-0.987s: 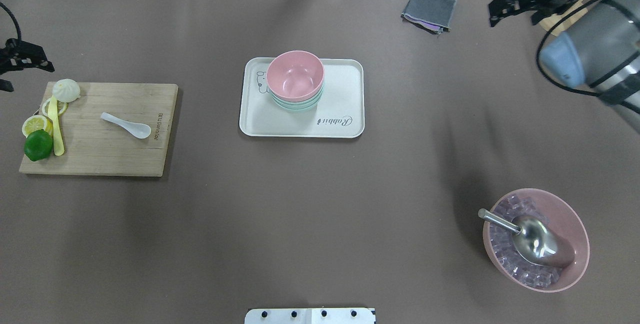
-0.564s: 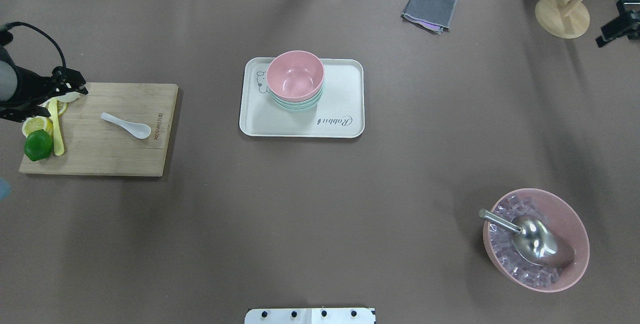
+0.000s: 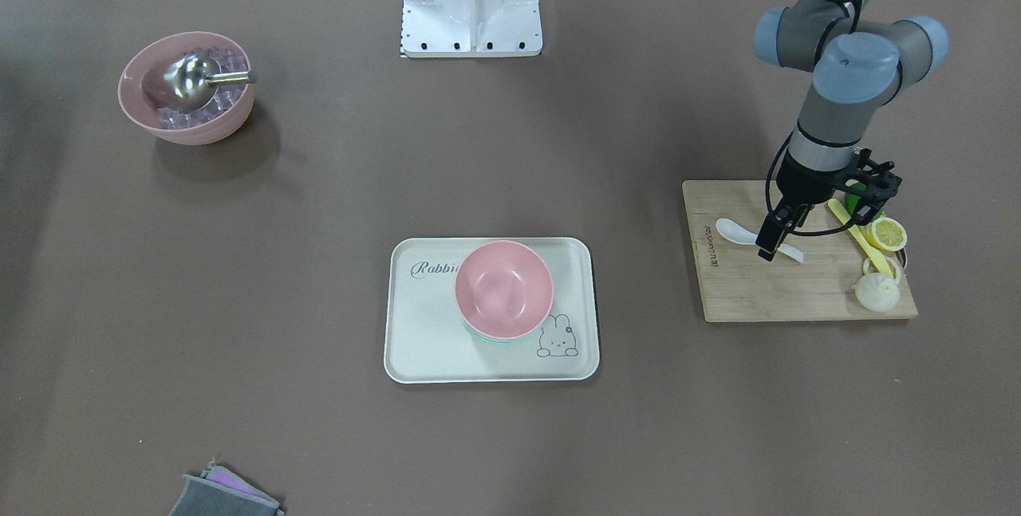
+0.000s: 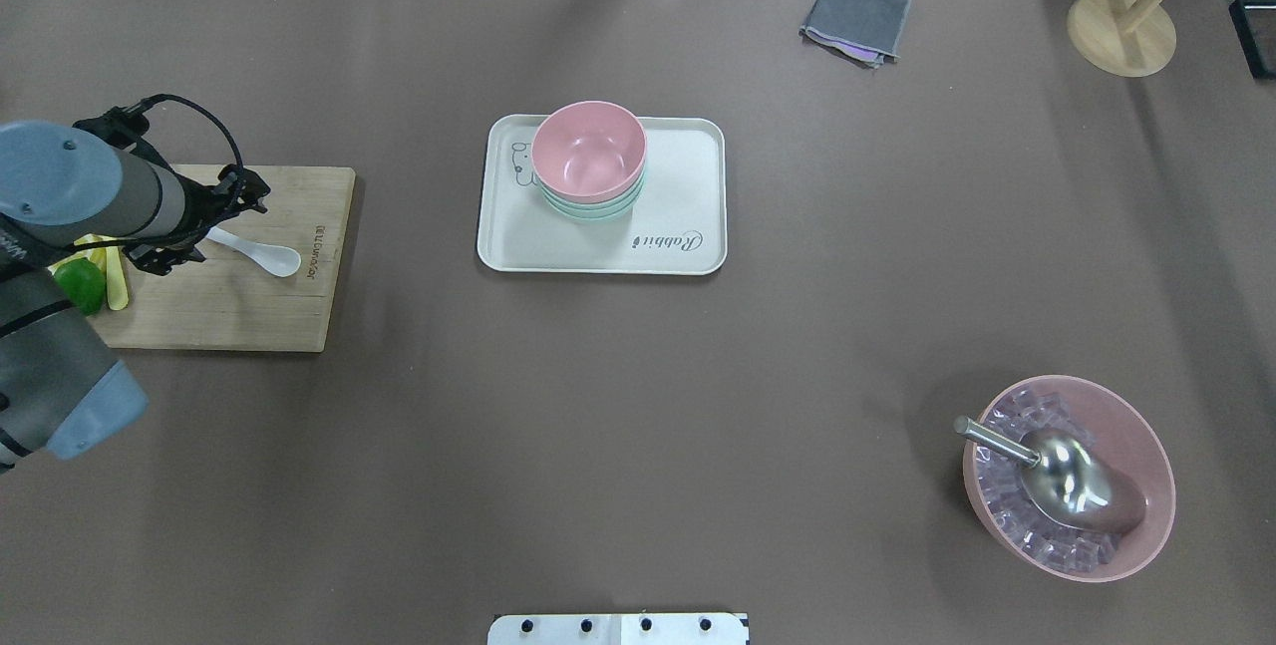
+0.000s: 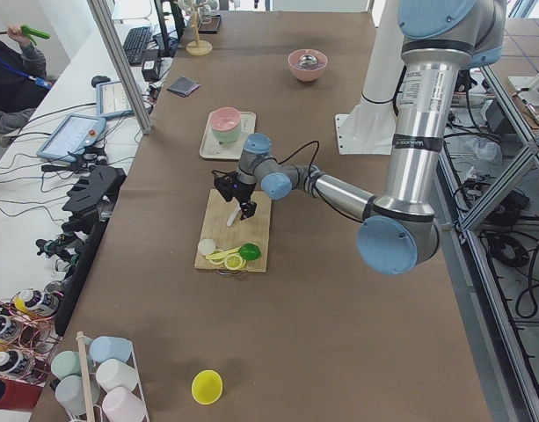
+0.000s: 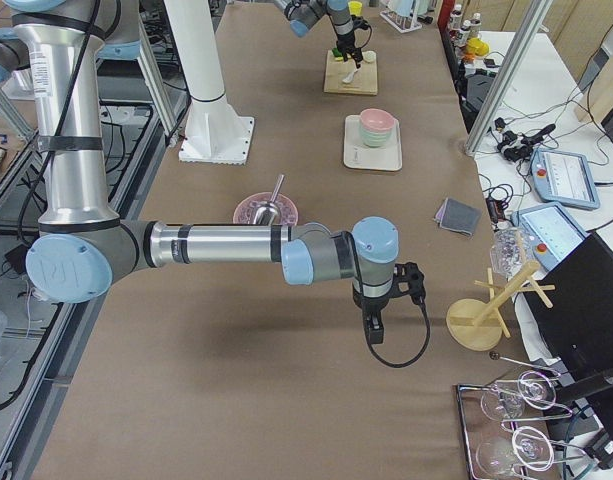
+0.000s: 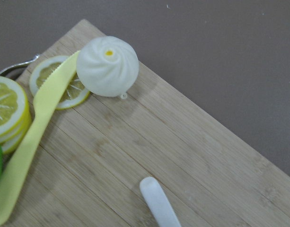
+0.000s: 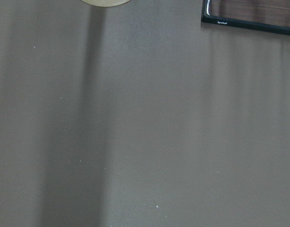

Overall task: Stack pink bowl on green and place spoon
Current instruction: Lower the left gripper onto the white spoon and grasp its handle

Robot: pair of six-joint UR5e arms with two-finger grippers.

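Observation:
My left gripper is going to reach the white spoon and grab its handle (image 3: 791,253). That leaves the spoon's bowl end free to rest in the pink bowl (image 3: 504,288).
The pink bowl (image 4: 588,152) sits stacked in the green bowls (image 4: 598,211) on the white tray (image 4: 678,246); the stack also shows in the front-facing view (image 3: 502,289). The white spoon (image 4: 267,255) lies on the wooden cutting board (image 4: 229,316). My left gripper (image 4: 211,224) is open and hovers over the spoon's handle, one finger (image 3: 770,241) next to the handle. The left wrist view shows the handle's tip (image 7: 159,205) just below the camera. My right gripper (image 6: 374,325) shows only in the exterior right view, above bare table; it is open.
On the board's left part lie lemon slices (image 3: 887,234), a lime (image 4: 80,284), a yellow knife (image 7: 26,142) and a white bun (image 3: 876,293). A large pink bowl (image 4: 1146,436) with ice and a metal scoop stands front right. A grey cloth (image 4: 855,17) and a wooden stand (image 4: 1121,32) are at the back.
My left arm has moved right over the cutting board, until its gripper is above the spoon's handle. My right arm has moved out of the overhead view.

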